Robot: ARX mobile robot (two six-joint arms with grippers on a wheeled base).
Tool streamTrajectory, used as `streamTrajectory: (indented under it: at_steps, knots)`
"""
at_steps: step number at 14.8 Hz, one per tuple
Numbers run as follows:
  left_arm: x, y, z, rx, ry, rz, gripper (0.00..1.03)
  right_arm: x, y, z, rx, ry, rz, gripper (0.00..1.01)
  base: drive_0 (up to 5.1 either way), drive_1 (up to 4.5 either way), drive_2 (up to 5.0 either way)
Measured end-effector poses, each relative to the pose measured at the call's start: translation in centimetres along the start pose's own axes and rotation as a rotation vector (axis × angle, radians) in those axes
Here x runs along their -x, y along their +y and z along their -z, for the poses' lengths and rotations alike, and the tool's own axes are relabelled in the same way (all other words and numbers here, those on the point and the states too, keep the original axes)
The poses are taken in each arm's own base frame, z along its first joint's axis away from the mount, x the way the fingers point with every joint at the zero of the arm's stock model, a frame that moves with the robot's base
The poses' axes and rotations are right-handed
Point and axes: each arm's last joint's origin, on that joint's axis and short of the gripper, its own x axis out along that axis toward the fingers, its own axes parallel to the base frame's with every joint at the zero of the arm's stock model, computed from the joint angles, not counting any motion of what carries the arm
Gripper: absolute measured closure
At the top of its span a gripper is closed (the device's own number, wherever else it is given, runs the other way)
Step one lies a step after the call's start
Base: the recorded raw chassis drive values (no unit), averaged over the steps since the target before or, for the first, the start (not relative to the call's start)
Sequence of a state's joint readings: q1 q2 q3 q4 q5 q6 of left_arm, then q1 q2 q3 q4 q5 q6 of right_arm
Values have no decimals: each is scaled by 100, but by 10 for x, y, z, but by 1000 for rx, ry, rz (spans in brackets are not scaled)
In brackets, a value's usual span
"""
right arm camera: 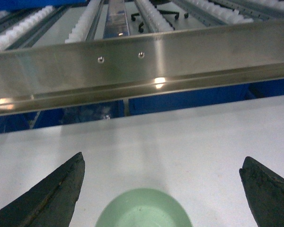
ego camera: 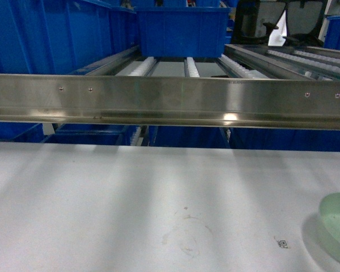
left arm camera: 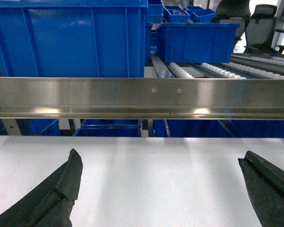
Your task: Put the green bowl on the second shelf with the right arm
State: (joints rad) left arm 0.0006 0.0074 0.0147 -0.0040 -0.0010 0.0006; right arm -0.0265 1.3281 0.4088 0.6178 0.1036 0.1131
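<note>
My right gripper grabs the bowl by its rim point(ego camera: 332, 196) next, to place the green bowl on the second shelf.
The green bowl point(ego camera: 339, 225) sits upright on the white table at the far right of the head view, cut off by the frame edge. In the right wrist view the bowl point(right arm camera: 144, 211) lies low in the frame, and my right gripper point(right arm camera: 164, 161) is open with its black fingers wide apart on either side, touching nothing. My left gripper point(left arm camera: 161, 163) is open over bare table. The second shelf point(ego camera: 170, 102) shows as a steel front rail with white roller tracks behind it, also in the right wrist view point(right arm camera: 142, 66). Neither gripper appears in the head view.
A blue crate point(ego camera: 181, 28) stands at the back of the roller tracks and a large deep blue crate point(left arm camera: 71, 38) on the left. More blue crates point(ego camera: 102, 136) sit under the rail. The white table point(ego camera: 130, 204) runs up to the rack.
</note>
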Motion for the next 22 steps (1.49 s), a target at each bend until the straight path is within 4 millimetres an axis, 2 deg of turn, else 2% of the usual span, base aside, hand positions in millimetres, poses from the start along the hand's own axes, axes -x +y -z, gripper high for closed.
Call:
streamTrajectory:
  at_steps: [3, 4, 7, 9, 10, 11, 14, 18, 20, 21, 22]
  knots:
    - [0, 0, 0, 0, 0, 0, 5, 2, 0, -4, -7, -23, 2, 3, 0, 0, 0]
    - [0, 0, 0, 0, 0, 0, 5, -5, -2, 0, -26, 44, -30, 3, 0, 0, 0]
    - [0, 0, 0, 0, 0, 0, 5, -56, -17, 1, -58, 308, 25, 3, 0, 0, 0]
    - [0, 0, 0, 0, 0, 0, 5, -86, -14, -22, -47, 365, 7, 3, 0, 0, 0]
    - [0, 0, 0, 0, 0, 0, 5, -98, -13, -24, 2, 355, 26, 3, 0, 0, 0]
    - [0, 0, 0, 0, 0, 0, 5, -106, -13, -11, 53, 394, 32, 3, 0, 0, 0]
    - [0, 0, 0, 0, 0, 0, 5, -119, -22, 53, 92, 585, 42, 3, 0, 0, 0]
    - [0, 0, 0, 0, 0, 0, 5, -119, -36, 82, 76, 639, 81, 3, 0, 0, 0]
    - [0, 0, 0, 0, 0, 0, 5, -119, -37, 83, 58, 636, 77, 3, 0, 0, 0]
    - [0, 0, 0, 0, 0, 0, 5, -116, -36, 88, -4, 655, 49, 6, 0, 0, 0]
    - [0, 0, 0, 0, 0, 0, 5, -114, -37, 89, -13, 660, 49, 15, 0, 0, 0]
